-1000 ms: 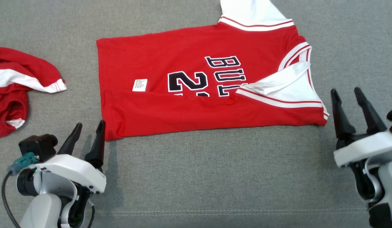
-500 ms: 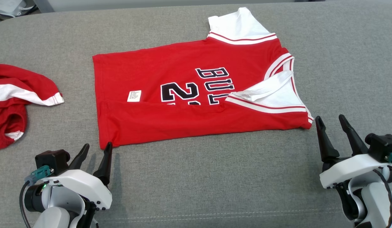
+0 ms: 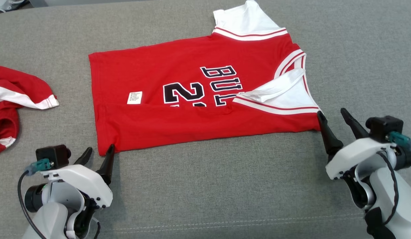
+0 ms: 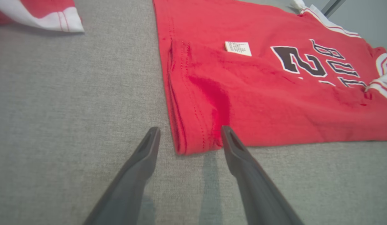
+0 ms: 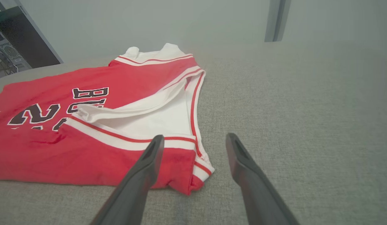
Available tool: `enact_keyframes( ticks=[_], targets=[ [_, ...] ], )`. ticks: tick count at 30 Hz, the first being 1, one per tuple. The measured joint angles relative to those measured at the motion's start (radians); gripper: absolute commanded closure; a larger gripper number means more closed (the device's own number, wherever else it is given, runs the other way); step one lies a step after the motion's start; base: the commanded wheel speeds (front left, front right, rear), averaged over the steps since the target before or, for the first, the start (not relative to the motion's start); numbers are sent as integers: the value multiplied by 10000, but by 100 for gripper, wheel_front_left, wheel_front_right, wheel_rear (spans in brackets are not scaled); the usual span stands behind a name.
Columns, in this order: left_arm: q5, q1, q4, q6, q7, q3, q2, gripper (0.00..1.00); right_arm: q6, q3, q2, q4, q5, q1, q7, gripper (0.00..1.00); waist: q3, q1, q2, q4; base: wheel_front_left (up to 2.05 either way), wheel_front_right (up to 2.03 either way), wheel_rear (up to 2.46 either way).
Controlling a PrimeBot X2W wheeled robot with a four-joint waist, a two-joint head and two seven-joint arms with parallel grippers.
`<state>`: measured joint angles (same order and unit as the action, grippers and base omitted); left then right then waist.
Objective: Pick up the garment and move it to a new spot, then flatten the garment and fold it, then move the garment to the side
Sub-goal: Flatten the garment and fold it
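Next, my right gripper grabs the garment's striped shoulder corner (image 3: 314,122) (image 5: 196,173) to move the garment to a new spot.
The garment (image 3: 192,99) is a red jersey with white sleeves and black lettering, lying flat on the grey surface with its near long edge folded over. My left gripper (image 3: 100,148) stands open at the garment's near left corner. In the left wrist view that corner of the garment (image 4: 259,93) lies between the open fingers of the left gripper (image 4: 190,128). My right gripper (image 3: 331,112) is open at the near right corner. In the right wrist view the striped corner of the garment (image 5: 87,150) sits between the spread fingers of the right gripper (image 5: 195,136). Neither gripper holds anything.
A second red and white piece of clothing (image 3: 13,99) lies crumpled at the far left, also in the left wrist view (image 4: 40,15). The grey fabric surface (image 3: 225,186) has a stitched seam near its front edge. A dark rack (image 5: 12,37) stands behind the surface.
The head view has shifted. Against the garment, my right gripper has moved left to the near right corner, and my left gripper has closed in on the near left corner. Both stayed open.
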<state>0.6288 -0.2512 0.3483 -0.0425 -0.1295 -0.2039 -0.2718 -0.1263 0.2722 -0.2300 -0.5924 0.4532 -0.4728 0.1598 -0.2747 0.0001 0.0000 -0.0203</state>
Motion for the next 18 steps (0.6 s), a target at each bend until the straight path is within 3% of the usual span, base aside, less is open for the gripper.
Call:
enact_keyframes(
  ticks=[14, 15, 16, 17, 18],
  targets=[
    [581, -1011, 1170, 692, -533, -142, 13, 0, -2, 1429, -107, -1331, 1057, -1142, -1266, 0, -435, 0, 0, 20, 0, 0, 0],
    [627, -1044, 1168, 704, -616, -151, 6, 30, -2, 1515, -146, -1340, 1101, -1209, -1300, 0, -445, 0, 0, 21, 0, 0, 0],
    [667, -1057, 1170, 782, -727, -151, 6, 76, -2, 1563, -180, -1379, 1145, -1254, -1308, 25, -449, 0, 0, 25, 0, 0, 0],
    [780, -1058, 1168, 848, -861, -151, -6, 100, -2, 1609, -209, -1423, 1218, -1297, -1390, 54, -451, 0, 0, 28, 0, 0, 0],
    [884, -1060, 1158, 918, -986, -153, -23, 100, -2, 1647, -236, -1434, 1290, -1337, -1425, 75, -458, 0, 0, 33, 0, 0, 0]
  ],
)
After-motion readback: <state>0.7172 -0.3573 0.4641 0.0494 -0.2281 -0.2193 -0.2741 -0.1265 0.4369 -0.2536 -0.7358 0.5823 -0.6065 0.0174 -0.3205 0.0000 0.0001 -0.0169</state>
